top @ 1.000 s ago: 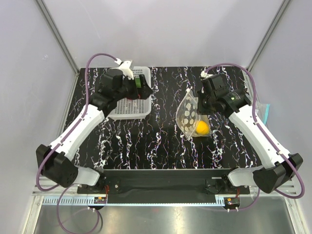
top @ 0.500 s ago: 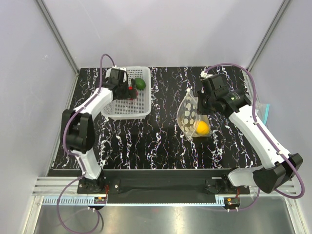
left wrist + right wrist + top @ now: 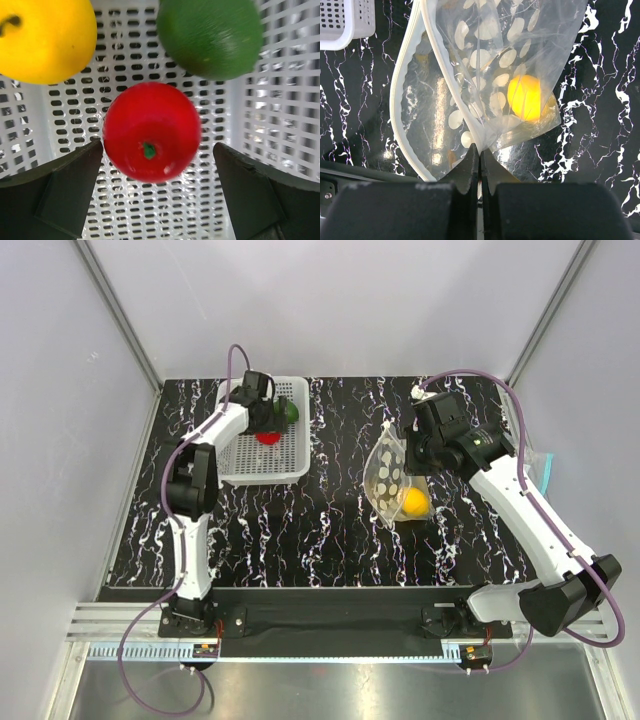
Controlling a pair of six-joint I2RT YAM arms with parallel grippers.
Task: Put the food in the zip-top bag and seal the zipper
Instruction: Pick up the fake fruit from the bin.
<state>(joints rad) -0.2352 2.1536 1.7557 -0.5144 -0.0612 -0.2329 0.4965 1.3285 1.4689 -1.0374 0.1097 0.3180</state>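
Note:
I should lower my left gripper before it closes on the red fruit (image 3: 267, 437), because its fingers are still above the sides of the fruit.
My left gripper (image 3: 157, 170) is open over the white mesh basket (image 3: 250, 465), its fingers on either side of a red fruit (image 3: 151, 131) without touching it. A yellow fruit (image 3: 42, 37) and a dark green fruit (image 3: 210, 35) lie just beyond it. In the top view the red fruit (image 3: 267, 437) and the green fruit (image 3: 290, 412) show beside the gripper (image 3: 262, 420). My right gripper (image 3: 480, 157) is shut on the upper edge of the dotted zip-top bag (image 3: 485, 70), holding its mouth open; the pale zipper (image 3: 400, 100) curves at the left. One yellow fruit (image 3: 525, 97) sits inside the bag (image 3: 390, 480).
A clear bag with a teal-blue strip (image 3: 545, 472) lies at the table's right edge. The basket's wall (image 3: 280, 100) stands close on the right of my left fingers. Grey walls enclose the black marbled table (image 3: 330, 530).
My left arm has swung and reached deeper into the basket, lowering over the red fruit. My right gripper and the bag have not moved.

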